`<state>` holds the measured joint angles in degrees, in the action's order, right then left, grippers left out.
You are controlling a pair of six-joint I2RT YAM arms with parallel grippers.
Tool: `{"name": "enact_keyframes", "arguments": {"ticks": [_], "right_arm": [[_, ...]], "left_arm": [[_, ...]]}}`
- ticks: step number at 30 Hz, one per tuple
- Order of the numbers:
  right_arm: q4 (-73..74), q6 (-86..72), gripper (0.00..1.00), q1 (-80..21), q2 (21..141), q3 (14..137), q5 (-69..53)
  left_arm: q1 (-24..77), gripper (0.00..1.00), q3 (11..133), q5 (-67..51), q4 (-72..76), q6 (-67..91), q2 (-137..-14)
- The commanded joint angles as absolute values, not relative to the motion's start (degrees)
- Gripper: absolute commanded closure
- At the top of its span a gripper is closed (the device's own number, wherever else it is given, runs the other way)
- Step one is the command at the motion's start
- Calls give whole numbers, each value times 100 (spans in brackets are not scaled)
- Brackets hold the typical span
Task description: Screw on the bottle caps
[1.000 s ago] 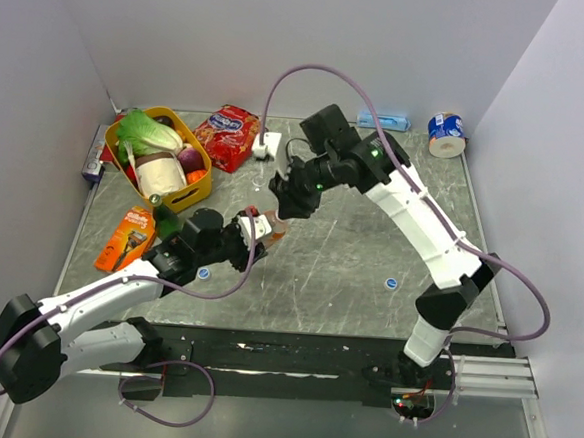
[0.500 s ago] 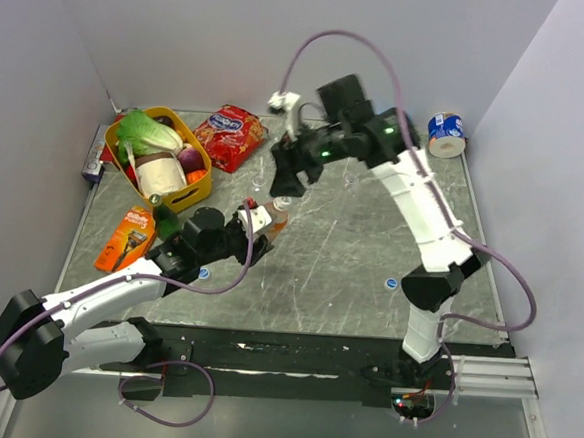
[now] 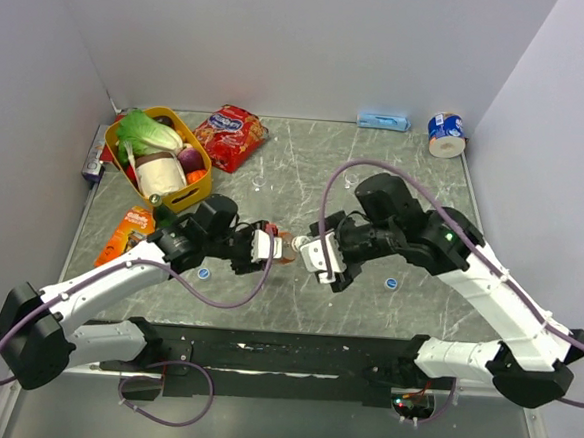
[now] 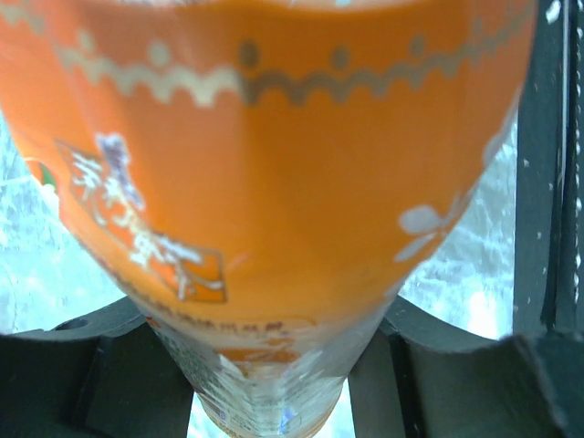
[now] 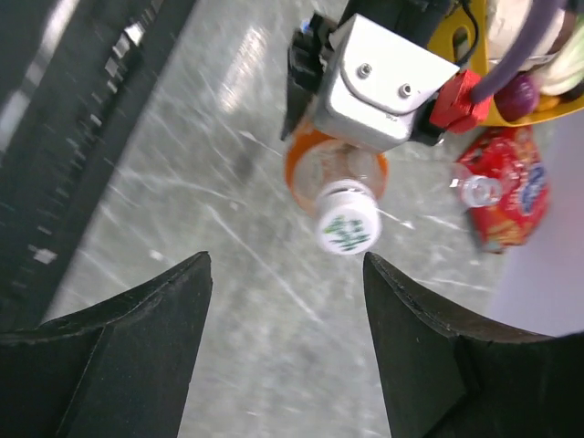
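Observation:
My right gripper will next grab the whitish cap (image 3: 299,243) (image 5: 349,223) by its sides, in line with the bottle's neck, to screw it on.
My left gripper (image 3: 266,247) is shut on the small orange drink bottle (image 3: 284,247) and holds it tilted, neck toward the right arm. The left wrist view is filled by the bottle's orange label (image 4: 274,182), clamped between the two dark fingers (image 4: 87,374). A whitish cap with a green mark (image 5: 347,228) sits on the bottle's neck. My right gripper (image 5: 287,263) is open, a short way off the cap and touching nothing. Two blue caps (image 3: 202,272) (image 3: 392,282) lie on the table. A colourless bottle neck (image 5: 476,190) shows by the red bag.
A yellow basket (image 3: 202,185) of groceries stands at the back left, a red snack bag (image 3: 228,134) beside it. An orange pack (image 3: 125,235) and a dark green bottle (image 3: 158,208) are on the left. A kitchen paper roll (image 3: 445,134) and a bluish item (image 3: 383,120) lie at the back edge.
The right arm has swung from the back middle down toward the front, and its gripper has opened and come off the capped bottle. The left arm has shifted the bottle slightly right.

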<state>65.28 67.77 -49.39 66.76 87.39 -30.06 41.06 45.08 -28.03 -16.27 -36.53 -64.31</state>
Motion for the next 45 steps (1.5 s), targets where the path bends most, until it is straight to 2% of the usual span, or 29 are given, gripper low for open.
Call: {"name": "enact_keyframes", "arguments": {"ticks": [1,9,16,27,30,37,42,44,45], "right_arm": [[5731,7752,27,-5071,6724,8604,-2654],[5809,7989,36,-5282,6627,8420,-2654],[6109,8437,39,-5361,6478,8236,-2681],[6047,8201,57,-5423,6715,8464,-2724],[6125,7946,63,-5467,6837,8586,-2768],[6425,6268,75,-5458,7549,9114,-2769],[6511,5153,76,-5300,7900,9289,-2602],[6870,4792,77,-5099,8339,9779,-2654],[7004,4407,78,-5019,8515,9991,-2715]], "left_arm": [[4087,99,4965,-3199,-2425,-4684,-6583],[4096,99,5001,-3243,-2330,-4746,-6504],[4096,99,5133,-3322,-2206,-4421,-6592],[4087,99,5150,-3305,-2101,-4351,-6627],[4087,99,5203,-3235,-1969,-4045,-6688],[4087,99,5213,-3164,-1372,-3060,-6584],[4096,99,4650,-2349,-64,-2051,-5838],[4200,99,4518,-1708,517,-1698,-5722],[4253,99,4552,-931,614,-1453,-5687]]}}
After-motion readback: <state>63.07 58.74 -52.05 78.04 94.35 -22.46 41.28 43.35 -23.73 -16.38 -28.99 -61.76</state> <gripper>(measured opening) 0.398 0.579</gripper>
